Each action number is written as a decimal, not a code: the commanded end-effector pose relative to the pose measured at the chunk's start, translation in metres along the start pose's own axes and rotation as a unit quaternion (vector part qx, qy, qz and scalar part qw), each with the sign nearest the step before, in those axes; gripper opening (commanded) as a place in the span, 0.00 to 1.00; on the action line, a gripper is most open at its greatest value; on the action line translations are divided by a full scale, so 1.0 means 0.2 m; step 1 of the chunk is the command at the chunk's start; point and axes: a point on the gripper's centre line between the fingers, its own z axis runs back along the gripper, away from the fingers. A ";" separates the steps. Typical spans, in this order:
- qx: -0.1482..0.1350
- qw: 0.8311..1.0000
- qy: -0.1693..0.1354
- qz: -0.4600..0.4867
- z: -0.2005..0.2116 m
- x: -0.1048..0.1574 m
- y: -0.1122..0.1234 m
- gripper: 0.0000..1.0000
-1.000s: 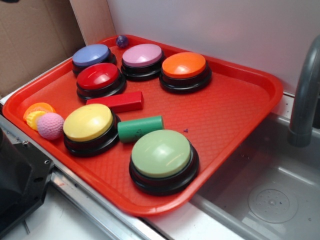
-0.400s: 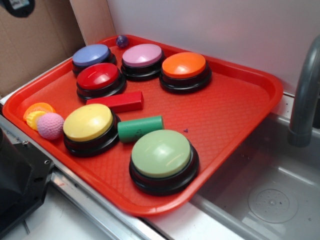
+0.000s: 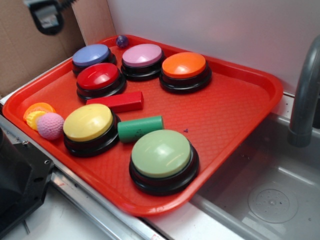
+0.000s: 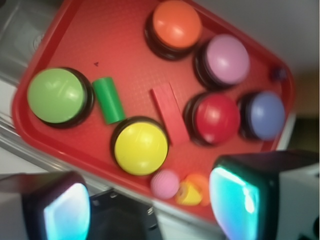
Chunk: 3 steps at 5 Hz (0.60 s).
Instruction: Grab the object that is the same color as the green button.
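I need to pick out the object matching the green button (image 3: 162, 154), so next my gripper will take the green cylinder (image 3: 140, 128) by its end beside the yellow button.
The object, a small dark green cylinder (image 3: 140, 128) (image 4: 109, 100), lies on its side on the red tray (image 3: 235, 107) between the yellow button (image 3: 89, 123) and the green button (image 3: 162, 154) (image 4: 56, 95). The green button is a pale sage dome on a black base near the tray's front edge. My gripper (image 3: 46, 15) hangs high at the far left, well above and away from the cylinder. In the wrist view the gripper (image 4: 150, 212) is open, its two fingers wide apart with nothing between them.
A red rectangular block (image 3: 117, 101) lies behind the cylinder. Red (image 3: 99, 77), blue (image 3: 91, 55), pink (image 3: 142, 56) and orange (image 3: 184, 66) buttons fill the tray's back. A pink ball (image 3: 50, 125) and orange-yellow toy (image 3: 36, 113) sit left. A sink (image 3: 270, 200) with grey faucet (image 3: 305, 95) lies right.
My gripper has come down into the top left corner of the exterior view, showing more each frame. Everything on the tray has stayed in place.
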 end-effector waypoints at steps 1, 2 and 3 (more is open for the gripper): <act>0.008 0.990 -0.031 -0.140 -0.22 0.15 -0.04 1.00; -0.011 0.984 -0.036 -0.173 -0.33 0.17 -0.07 1.00; -0.026 0.983 -0.050 -0.175 -0.41 0.18 -0.11 1.00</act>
